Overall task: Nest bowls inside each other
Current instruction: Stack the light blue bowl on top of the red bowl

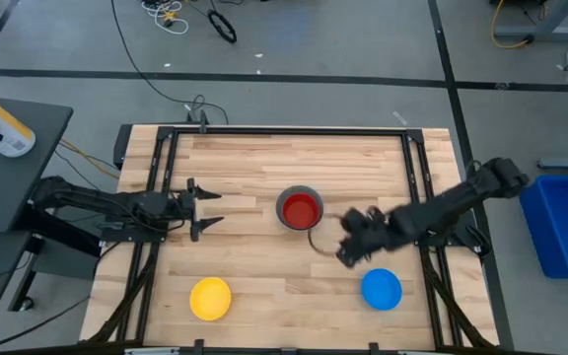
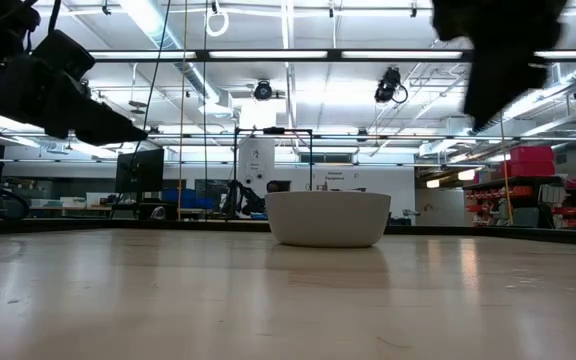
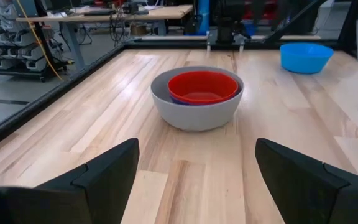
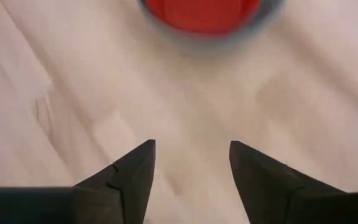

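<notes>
The right gripper grabs the blue bowl's rim next, to nest the blue bowl [image 1: 382, 289] in the red bowl.
The red bowl [image 1: 302, 208] sits inside the grey bowl [image 3: 194, 109] at the table's middle, tilted a little in the left wrist view. The blue bowl [image 1: 382, 289] and the yellow bowl [image 1: 210, 298] each rest on their base near the front edge. My right gripper [image 1: 348, 242] hangs open over bare wood, between the nested pair and the blue bowl, with nothing between its fingers [image 4: 191, 155]. My left gripper [image 1: 208, 209] stays open at the table's left, pointing toward the grey bowl.
Black frame rails [image 1: 166, 177] run along the table's left and right sides. A blue bin [image 1: 565, 222] stands on the floor to the right. Bare wood lies around the bowls.
</notes>
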Robot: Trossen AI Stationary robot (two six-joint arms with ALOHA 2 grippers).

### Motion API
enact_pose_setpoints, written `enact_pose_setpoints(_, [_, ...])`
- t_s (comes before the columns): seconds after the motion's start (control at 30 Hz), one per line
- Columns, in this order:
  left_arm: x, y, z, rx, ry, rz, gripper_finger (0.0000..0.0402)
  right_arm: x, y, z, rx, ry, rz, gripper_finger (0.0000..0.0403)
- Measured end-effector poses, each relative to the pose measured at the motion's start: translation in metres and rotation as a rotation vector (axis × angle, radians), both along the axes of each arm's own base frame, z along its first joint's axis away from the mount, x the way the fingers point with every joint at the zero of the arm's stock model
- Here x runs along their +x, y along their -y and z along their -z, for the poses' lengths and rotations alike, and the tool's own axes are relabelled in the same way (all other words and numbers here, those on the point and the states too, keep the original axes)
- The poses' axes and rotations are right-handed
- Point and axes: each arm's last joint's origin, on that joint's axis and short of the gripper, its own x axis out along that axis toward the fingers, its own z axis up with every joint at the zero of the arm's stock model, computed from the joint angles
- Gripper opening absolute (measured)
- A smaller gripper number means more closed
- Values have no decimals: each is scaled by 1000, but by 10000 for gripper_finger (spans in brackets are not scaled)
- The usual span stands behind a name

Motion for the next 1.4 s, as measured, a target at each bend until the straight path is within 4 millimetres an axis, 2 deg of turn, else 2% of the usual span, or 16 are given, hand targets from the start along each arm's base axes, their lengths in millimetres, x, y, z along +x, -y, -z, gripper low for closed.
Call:
enact_pose_setpoints(0.23, [1, 0, 1, 7, -4, -6, 331, -42, -40, 33, 95, -166, 125, 224])
enact_pose_setpoints(0.47, [1, 0, 1, 8, -4, -8, 331, -72, -65, 42, 164, -221, 201, 220])
enact_pose_setpoints(0.7, [1, 0, 1, 8, -3, -9, 331, -87, -68, 53, 146, -247, 239, 222])
enact_pose_setpoints(0.97, [1, 0, 0, 2, 0, -10, 331, -91, -66, 77, 215, -255, 221, 214])
enact_pose_setpoints(1.03, [1, 0, 0, 2, 0, -10, 331, -90, -67, 78, 230, -250, 209, 193])
enact_pose_setpoints(1.1, [1, 0, 0, 1, 1, -10, 331, -89, -68, 78, 235, -245, 190, 152])
enact_pose_setpoints(1.23, [1, 0, 0, 0, 1, -10, 331, -86, -70, 78, 242, -209, 141, 27])
enact_pose_setpoints(1.3, [1, 0, 0, -1, 2, -11, 331, -84, -70, 77, 220, -155, 130, 10])
enact_pose_setpoints(1.4, [1, 0, 0, -1, 1, -11, 331, -79, -65, 77, 157, -86, 139, 6])
